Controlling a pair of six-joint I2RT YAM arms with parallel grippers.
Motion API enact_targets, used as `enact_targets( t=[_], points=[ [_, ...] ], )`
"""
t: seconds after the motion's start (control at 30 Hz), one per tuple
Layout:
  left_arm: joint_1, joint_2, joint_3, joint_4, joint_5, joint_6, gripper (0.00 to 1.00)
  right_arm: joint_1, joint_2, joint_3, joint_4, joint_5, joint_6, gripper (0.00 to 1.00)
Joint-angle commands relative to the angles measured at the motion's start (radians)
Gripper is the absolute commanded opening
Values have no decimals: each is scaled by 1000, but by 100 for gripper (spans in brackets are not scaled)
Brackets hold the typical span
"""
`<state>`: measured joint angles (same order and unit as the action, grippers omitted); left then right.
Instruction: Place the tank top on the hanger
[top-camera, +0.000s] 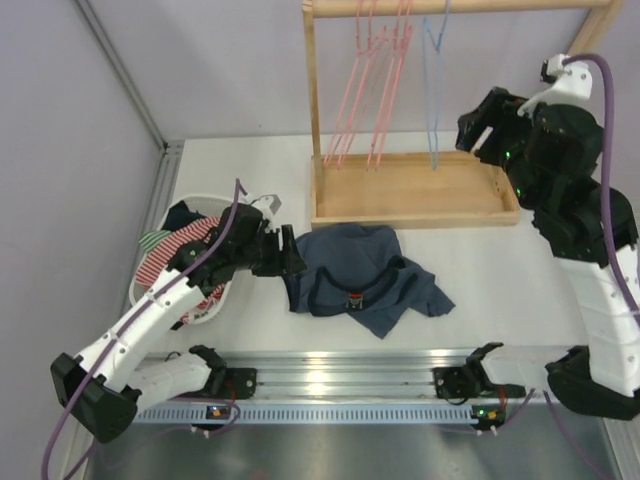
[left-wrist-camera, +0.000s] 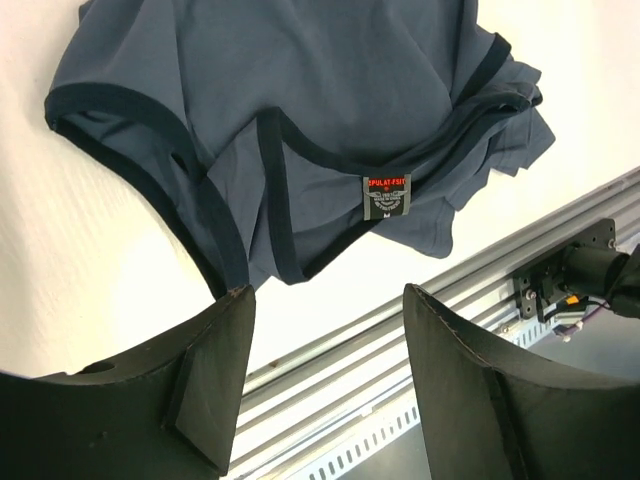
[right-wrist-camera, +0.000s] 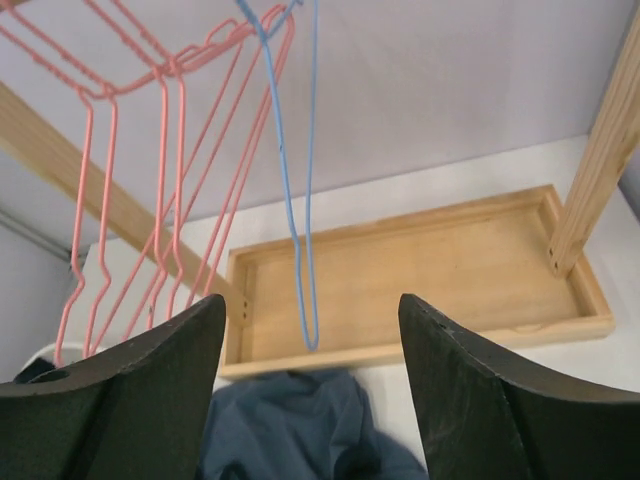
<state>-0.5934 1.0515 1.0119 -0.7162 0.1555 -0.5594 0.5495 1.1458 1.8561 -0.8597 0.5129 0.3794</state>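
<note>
My right gripper is to grab the light-blue hanger next by its near sloping arm (top-camera: 437, 99) (right-wrist-camera: 284, 158). The hanger's far arm then stays free to go into the tank top.
The navy tank top (top-camera: 365, 278) lies crumpled on the white table, its neck label up; it also shows in the left wrist view (left-wrist-camera: 330, 110) and in the right wrist view (right-wrist-camera: 300, 430). The light-blue hanger (top-camera: 432, 90) hangs edge-on from the wooden rail, seen close in the right wrist view (right-wrist-camera: 300, 200). My left gripper (top-camera: 290, 262) is open and empty at the shirt's left edge, its fingers (left-wrist-camera: 215, 370) just short of the dark trim. My right gripper (top-camera: 478, 128) is open and empty, raised to the right of the blue hanger.
Several pink hangers (top-camera: 375, 85) hang left of the blue one on the rack (top-camera: 415, 190) with its wooden tray base. A white basket (top-camera: 150, 290) holding a red-and-white striped garment (top-camera: 170, 255) sits at the left. A metal rail (top-camera: 340, 375) runs along the near edge.
</note>
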Motion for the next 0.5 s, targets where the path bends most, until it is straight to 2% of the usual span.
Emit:
enact_targets(
  t=[0.0, 0.1, 0.2, 0.3, 0.47],
  points=[
    [1, -39, 28, -29, 32, -4, 66, -83, 161, 131, 96, -98, -135, 70],
    [1, -54, 21, -38, 30, -7, 66, -158, 258, 211, 138, -200, -171, 68],
    [3, -64, 13, -38, 49, -10, 66, -181, 316, 232, 207, -244, -194, 70],
    [1, -71, 10, -40, 47, -8, 66, -203, 393, 302, 202, -267, -197, 68],
    [1, -77, 7, -49, 36, -5, 66, -211, 448, 328, 217, -261, -198, 66]
  ],
)
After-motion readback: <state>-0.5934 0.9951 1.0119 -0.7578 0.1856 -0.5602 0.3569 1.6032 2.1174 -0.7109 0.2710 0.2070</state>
